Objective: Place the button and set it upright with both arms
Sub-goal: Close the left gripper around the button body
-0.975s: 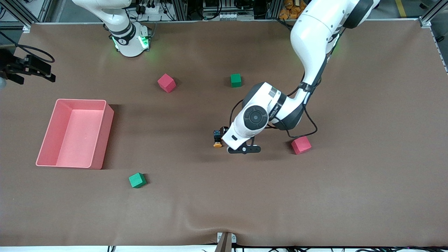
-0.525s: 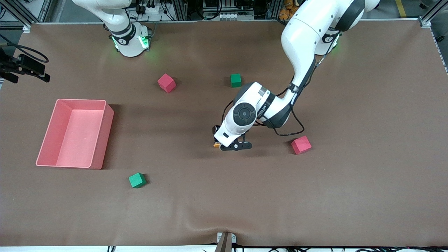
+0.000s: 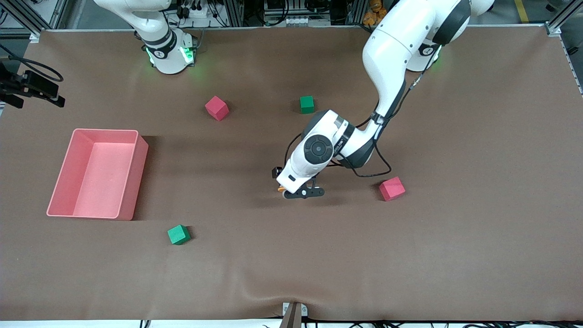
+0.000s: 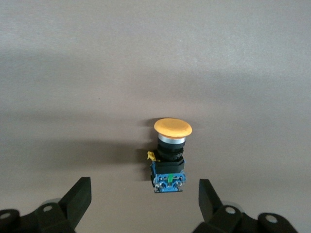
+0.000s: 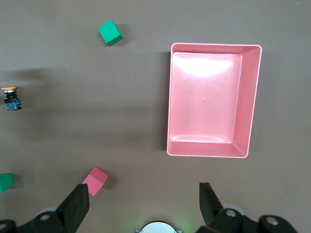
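I would miss by closing now, as my fingers are above the button's blue base (image 4: 168, 182) in the left wrist view. I will first lower my left gripper.
The button (image 4: 170, 155) lies on its side on the brown table, with an orange cap, a black body and a blue base. My left gripper (image 4: 144, 201) is open and hangs low over it. The blue base sits just between the two fingertips, closer to one finger (image 4: 208, 196) than to the other. In the front view the left arm's white hand covers the button (image 3: 281, 188), so only an orange sliver shows. My right gripper (image 5: 143, 206) is open and holds nothing. It waits high over the table near the right arm's base, and from there the button (image 5: 10, 99) looks small.
A pink bin (image 3: 136, 173) stands toward the right arm's end. A red cube (image 3: 392, 188) lies beside the left hand, toward the left arm's end. Another red cube (image 3: 217, 108) and a green cube (image 3: 307, 104) lie farther from the camera. A second green cube (image 3: 178, 234) lies nearer.
The left arm has moved toward the right arm's end and over the button, which its hand now mostly hides in the front view. The right hand shifted slightly early on.
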You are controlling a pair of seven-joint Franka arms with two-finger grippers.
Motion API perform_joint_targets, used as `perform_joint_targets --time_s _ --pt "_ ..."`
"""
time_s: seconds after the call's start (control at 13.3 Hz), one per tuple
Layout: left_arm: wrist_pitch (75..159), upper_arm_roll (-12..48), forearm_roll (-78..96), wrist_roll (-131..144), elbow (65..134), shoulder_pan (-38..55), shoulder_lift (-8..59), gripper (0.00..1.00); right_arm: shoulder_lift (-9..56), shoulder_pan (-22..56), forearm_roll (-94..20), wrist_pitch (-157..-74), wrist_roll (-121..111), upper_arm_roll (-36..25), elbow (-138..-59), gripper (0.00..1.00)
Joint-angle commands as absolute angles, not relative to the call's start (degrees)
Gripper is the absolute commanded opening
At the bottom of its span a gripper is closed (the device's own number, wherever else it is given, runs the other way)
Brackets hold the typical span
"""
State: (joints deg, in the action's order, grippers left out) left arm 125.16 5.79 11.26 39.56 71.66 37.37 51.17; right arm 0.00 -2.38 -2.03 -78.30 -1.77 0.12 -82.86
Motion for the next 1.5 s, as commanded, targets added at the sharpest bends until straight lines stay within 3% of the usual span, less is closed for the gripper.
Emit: perform_joint_targets --time_s 0.0,0.38,0.75,0.97,1.43 --pt "127.2 4.7 12.3 38.4 69.9 40.0 53.2 0.97 -0.2 -3.0 -2.3 -77.9 -1.0 0.8 -82.2 1.00" --pt "127.4 4.6 12.1 37.2 70.0 40.4 53.5 0.82 -0.3 -3.3 -2.3 -77.7 -1.0 0.7 -82.2 1.00" --pt "130.0 4.6 12.1 37.0 70.1 41.7 55.3 0.81 -0.4 -3.3 -2.3 -77.7 -1.1 0.8 -82.1 1.00" --pt "131.0 4.6 12.1 37.1 70.1 41.6 55.5 0.63 -0.4 -3.3 -2.3 -77.7 -1.1 0.7 -82.1 1.00" --pt "131.3 4.2 12.1 37.0 70.1 41.2 55.4 0.63 -0.4 -3.3 -2.3 -77.6 -1.1 0.8 -82.1 1.00"
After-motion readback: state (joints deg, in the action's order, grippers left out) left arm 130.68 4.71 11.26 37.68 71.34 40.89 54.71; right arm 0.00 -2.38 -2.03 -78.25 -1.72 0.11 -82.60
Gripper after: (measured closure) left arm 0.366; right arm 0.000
